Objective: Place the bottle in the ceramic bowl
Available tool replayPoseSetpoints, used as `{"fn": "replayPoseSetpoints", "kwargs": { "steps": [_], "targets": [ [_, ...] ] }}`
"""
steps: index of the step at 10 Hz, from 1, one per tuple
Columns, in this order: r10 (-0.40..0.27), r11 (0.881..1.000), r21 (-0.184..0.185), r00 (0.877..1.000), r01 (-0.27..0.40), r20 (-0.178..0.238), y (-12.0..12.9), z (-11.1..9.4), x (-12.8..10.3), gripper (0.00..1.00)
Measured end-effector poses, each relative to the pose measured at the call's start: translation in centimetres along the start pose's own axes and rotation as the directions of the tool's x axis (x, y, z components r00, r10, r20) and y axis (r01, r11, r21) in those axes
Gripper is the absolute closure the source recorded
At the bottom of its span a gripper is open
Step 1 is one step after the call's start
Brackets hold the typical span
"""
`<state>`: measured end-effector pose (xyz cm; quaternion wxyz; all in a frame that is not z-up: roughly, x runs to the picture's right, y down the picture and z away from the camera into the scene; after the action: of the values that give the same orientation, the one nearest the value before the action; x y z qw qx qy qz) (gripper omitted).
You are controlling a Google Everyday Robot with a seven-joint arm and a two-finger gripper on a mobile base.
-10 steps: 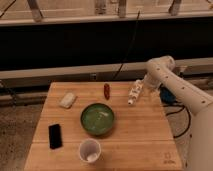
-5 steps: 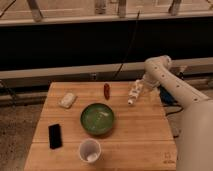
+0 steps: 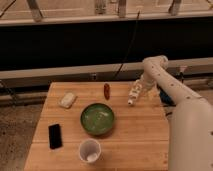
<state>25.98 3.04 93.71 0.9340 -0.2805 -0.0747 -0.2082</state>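
Next, the gripper grabs the bottle by its upper end (image 3: 136, 87) to place it in the ceramic bowl (image 3: 97, 120).
The bottle (image 3: 133, 95), small and clear with a whitish label, lies on the wooden table (image 3: 137, 142) right of centre. My gripper (image 3: 137, 88) hangs at the end of the white arm that reaches in from the right. It is down at the bottle's far end, open, and I cannot tell whether it touches the bottle. The ceramic bowl (image 3: 97, 120), glossy green with a dark rim, sits in the middle of the table, left of and nearer than the bottle, with nothing in it.
A thin red-brown sausage-shaped item (image 3: 106, 90) lies just left of the bottle. A pale block (image 3: 67, 100) sits at the back left, a black phone (image 3: 55, 136) at the front left, and a white cup (image 3: 90, 150) in front of the bowl.
The arm has shifted slightly to the left over the bottle. The bottle and the other items have not moved.
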Motion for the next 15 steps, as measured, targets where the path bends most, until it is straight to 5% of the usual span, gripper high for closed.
{"fn": "replayPoseSetpoints", "kwargs": {
  "steps": [13,15],
  "targets": [
    [-0.009,0.998,-0.064,0.999,0.012,0.052,0.7,3.8,-0.1,0.2],
    [-0.005,0.998,-0.066,0.999,0.009,0.054,1.1,4.0,0.5,0.28]
  ]
}}
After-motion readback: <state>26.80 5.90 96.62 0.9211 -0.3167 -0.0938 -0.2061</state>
